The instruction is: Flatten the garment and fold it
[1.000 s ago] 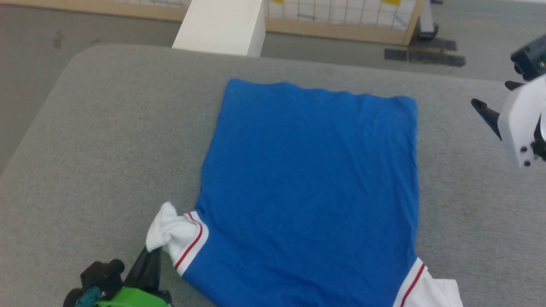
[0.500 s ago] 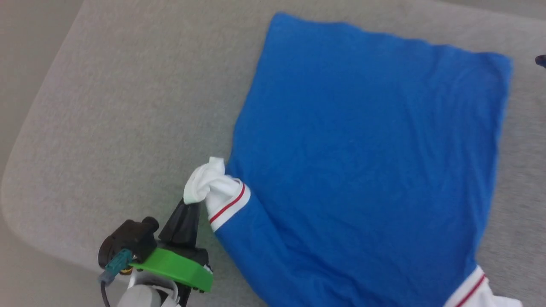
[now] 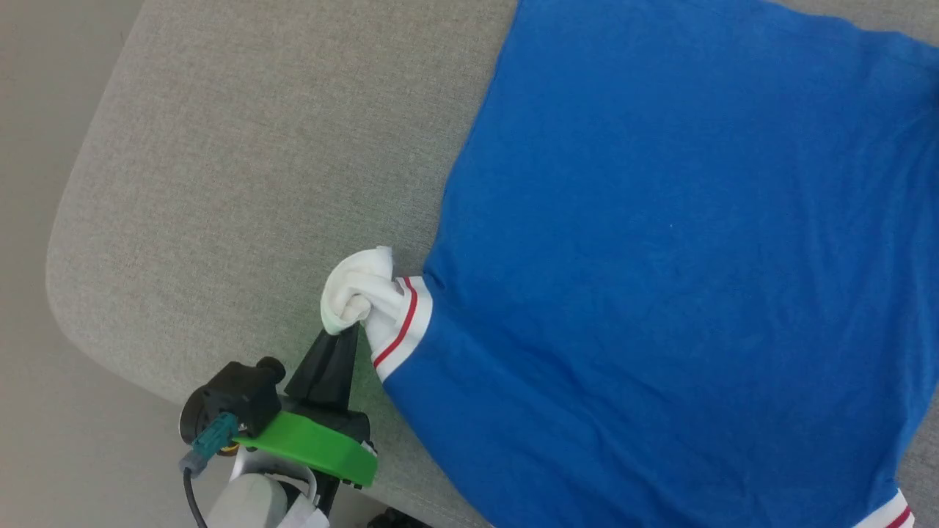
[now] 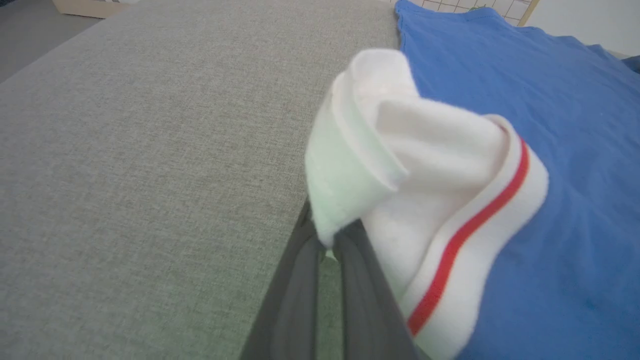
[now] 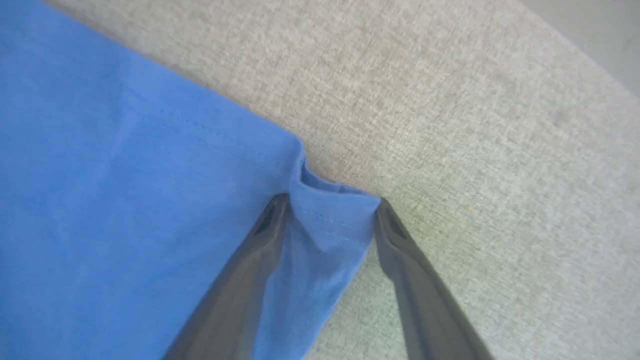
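I should next grab the spread royal blue garment by its hem corner (image 5: 336, 207) with my right gripper, so that I can fold it.
The garment (image 3: 660, 257) is a royal blue shirt lying spread, plain side up, on the grey table (image 3: 235, 147). Its white sleeve (image 3: 359, 290) with red-striped trim is bunched at the lower left. My left gripper (image 3: 343, 331) is shut on that bunch. In the left wrist view the left gripper (image 4: 325, 240) pinches the lower edge of the sleeve (image 4: 425, 150). In the right wrist view my right gripper (image 5: 331, 202) stands open astride a blue hem corner (image 5: 330, 220), with the cloth puckered between its fingers.
The table's rounded corner (image 3: 66, 293) and the floor (image 3: 29, 411) lie just left of my left arm. The other sleeve's red-striped trim (image 3: 891, 513) peeks in at the bottom right. Bare grey table (image 5: 475, 125) lies beyond the hem corner.
The head camera has tipped down and closer, so the whole picture has shifted and the right gripper has left it. My left gripper still holds the bunched sleeve.
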Motion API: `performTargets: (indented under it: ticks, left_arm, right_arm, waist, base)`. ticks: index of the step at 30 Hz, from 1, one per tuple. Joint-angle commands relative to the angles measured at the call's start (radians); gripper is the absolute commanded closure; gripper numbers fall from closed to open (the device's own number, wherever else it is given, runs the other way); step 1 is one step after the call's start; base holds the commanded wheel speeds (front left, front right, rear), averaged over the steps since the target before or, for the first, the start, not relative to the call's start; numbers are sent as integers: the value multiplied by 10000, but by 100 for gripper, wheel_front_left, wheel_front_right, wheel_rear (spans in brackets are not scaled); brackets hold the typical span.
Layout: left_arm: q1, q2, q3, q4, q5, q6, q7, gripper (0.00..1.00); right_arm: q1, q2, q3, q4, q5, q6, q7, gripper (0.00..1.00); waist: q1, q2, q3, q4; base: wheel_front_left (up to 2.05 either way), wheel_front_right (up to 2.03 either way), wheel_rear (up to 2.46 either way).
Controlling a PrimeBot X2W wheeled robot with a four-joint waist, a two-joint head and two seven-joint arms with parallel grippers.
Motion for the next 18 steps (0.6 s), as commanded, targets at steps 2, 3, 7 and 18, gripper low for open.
performTargets:
  ticks: [2,3,7,18]
  left_arm:
    - [-182,29,53,35,89,-38,-38,100]
    - [-161,32,63,37,92,-38,-38,100]
    - [10,87,218,101,154,-38,-38,100]
    - [1172,321,1088,95,443,-38,-38,100]
  right_arm:
    - [642,265,280,460,-27,-17,114,100]
    - [598,294,279,453,-24,-17,97,100]
    - [477,384,378,440,-7,-17,-81,100]
    - [881,-368,2123,-1180,1772,-17,-1160,100]
  waist:
    - [1,0,-86,-81]
    - [1,0,-139,-121]
    - [1,0,-532,-347]
    - [1,0,-2391,-1615]
  base:
    - [0,0,0]
    - [0,0,0]
    - [0,0,0]
    - [0,0,0]
